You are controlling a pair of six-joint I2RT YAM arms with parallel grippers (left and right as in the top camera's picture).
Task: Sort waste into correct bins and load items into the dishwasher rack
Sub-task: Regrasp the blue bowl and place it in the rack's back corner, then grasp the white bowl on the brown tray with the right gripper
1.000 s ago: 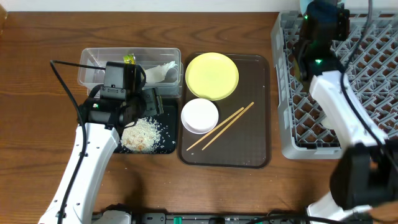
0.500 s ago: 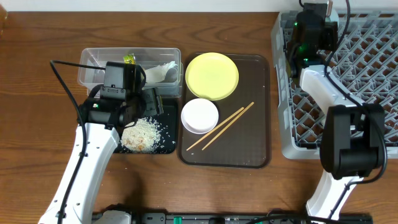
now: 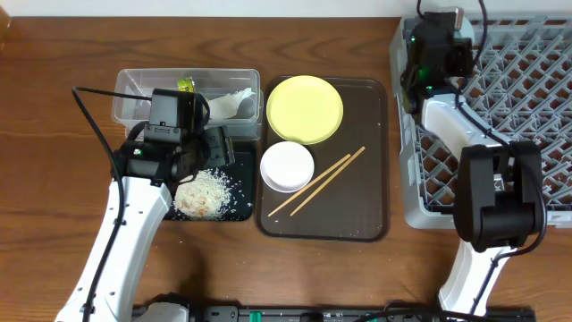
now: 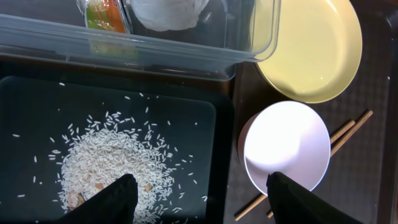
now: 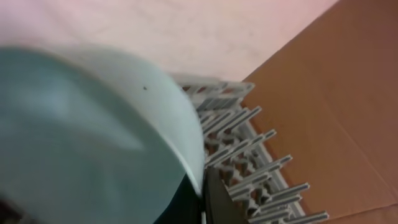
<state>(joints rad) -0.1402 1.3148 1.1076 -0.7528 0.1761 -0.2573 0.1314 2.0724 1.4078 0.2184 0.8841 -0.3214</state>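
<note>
The light blue bowl hangs above the rack wires near the rack's far rim, so it comes down, before my right gripper releases it.
My left gripper (image 4: 205, 205) is open and empty, low over the black tray (image 4: 186, 118), between the rice heap (image 4: 115, 168) and the white bowl (image 4: 286, 146). The clear tub (image 3: 134, 107) holds the green-yellow wrapper (image 3: 186, 85) and the white napkin (image 3: 231, 103). The yellow plate (image 3: 305, 109), the white bowl and the chopsticks (image 3: 319, 182) lie on the brown tray. My right gripper (image 3: 427, 54) is shut on the rim of the light blue bowl (image 5: 81, 137) over the far left corner of the grey dishwasher rack (image 3: 527, 134). The small white cup is out of view.
The brown serving tray (image 3: 357, 224) sits between the bins and the rack. Rack pegs (image 5: 249, 155) stand just beside the held bowl. Bare wooden table (image 3: 54, 179) lies to the left and along the front.
My right arm has come down and a little left over the rack's far left corner with the bowl. The left arm has not moved.
</note>
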